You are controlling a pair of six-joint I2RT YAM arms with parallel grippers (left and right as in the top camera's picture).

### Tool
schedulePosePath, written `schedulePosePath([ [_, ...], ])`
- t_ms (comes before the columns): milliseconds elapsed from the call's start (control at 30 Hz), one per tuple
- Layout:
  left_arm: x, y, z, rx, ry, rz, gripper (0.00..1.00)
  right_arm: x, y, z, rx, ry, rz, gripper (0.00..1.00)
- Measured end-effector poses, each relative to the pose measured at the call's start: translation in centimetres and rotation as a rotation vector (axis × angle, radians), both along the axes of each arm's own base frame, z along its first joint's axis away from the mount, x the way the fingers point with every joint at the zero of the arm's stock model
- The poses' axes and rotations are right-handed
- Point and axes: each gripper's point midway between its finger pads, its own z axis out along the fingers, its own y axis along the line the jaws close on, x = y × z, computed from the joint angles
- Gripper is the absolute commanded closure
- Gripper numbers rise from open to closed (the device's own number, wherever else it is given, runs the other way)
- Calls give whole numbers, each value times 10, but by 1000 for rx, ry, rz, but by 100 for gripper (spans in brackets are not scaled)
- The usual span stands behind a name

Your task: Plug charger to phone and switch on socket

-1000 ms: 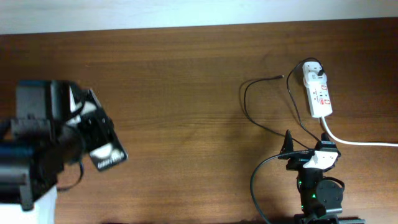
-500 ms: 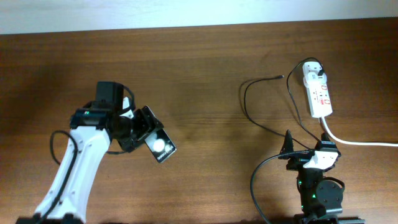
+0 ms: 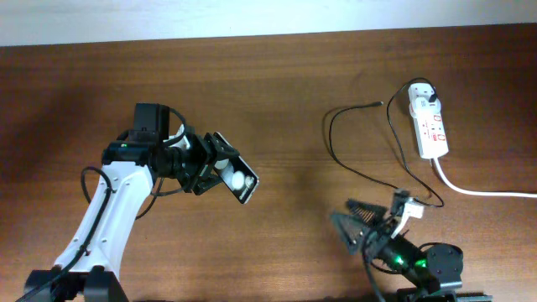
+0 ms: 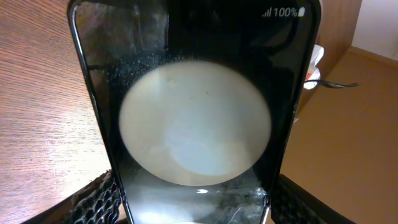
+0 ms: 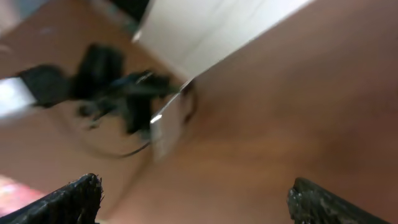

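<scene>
The robot's right gripper will next take hold of the phone by the phone's loose end [image 3: 245,185] [image 5: 166,135], screen to back, so that the phone's other end stays free for the left gripper to retake.
My left gripper [image 3: 204,166] is shut on the black phone [image 3: 235,178] and holds it above the middle left of the table. In the left wrist view the phone [image 4: 196,118] fills the frame, with a big white round patch and "100%" at its top. The charger's black cable [image 3: 352,138] loops at the right, its connector tip [image 3: 379,104] free on the table and its white plug adapter [image 3: 423,99] in the far end of the white socket strip [image 3: 430,126]. My right gripper [image 3: 351,220] is open and empty at the front right, fingers wide apart [image 5: 196,205].
The socket's thick white cord [image 3: 482,191] runs off the right edge. The table's far edge [image 3: 268,35] meets a white wall. The right wrist view is blurred and shows the left arm with the phone [image 5: 118,87].
My left arm has carried the phone rightward toward the table's middle. My right arm has swung round and its gripper now points left, low over the table.
</scene>
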Motion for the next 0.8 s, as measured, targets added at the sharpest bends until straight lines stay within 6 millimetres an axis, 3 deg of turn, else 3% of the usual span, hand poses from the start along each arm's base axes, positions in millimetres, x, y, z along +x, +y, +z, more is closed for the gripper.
schedulePosePath([
  [33,0,0,0,0,0,0,41,-9,7,2,53,54,67,0],
  [200,5,0,2,-6,-13,13,42,-24,17,20,56,-25,169,0],
  [233,5,-1,2,-7,-13,13,41,-24,17,35,42,-58,169,0],
  [333,4,-1,1,-8,-11,12,41,-7,18,58,-16,-39,169,0],
  [400,4,-1,1,-10,-9,14,41,20,18,57,-78,31,174,0],
  [433,4,-1,2,-11,-9,14,41,21,21,47,-106,120,181,0],
  [533,4,-1,1,-13,-9,13,41,44,56,24,-346,211,184,0],
  [567,4,-1,1,-13,-8,13,41,36,82,22,-412,183,225,0],
  [600,4,-1,1,-13,-7,13,41,39,91,20,-469,153,165,0],
  [700,4,-1,1,-13,-8,13,41,41,128,34,-488,35,68,0],
  [800,4,-1,1,-13,-7,13,40,61,146,21,-471,49,-12,7],
])
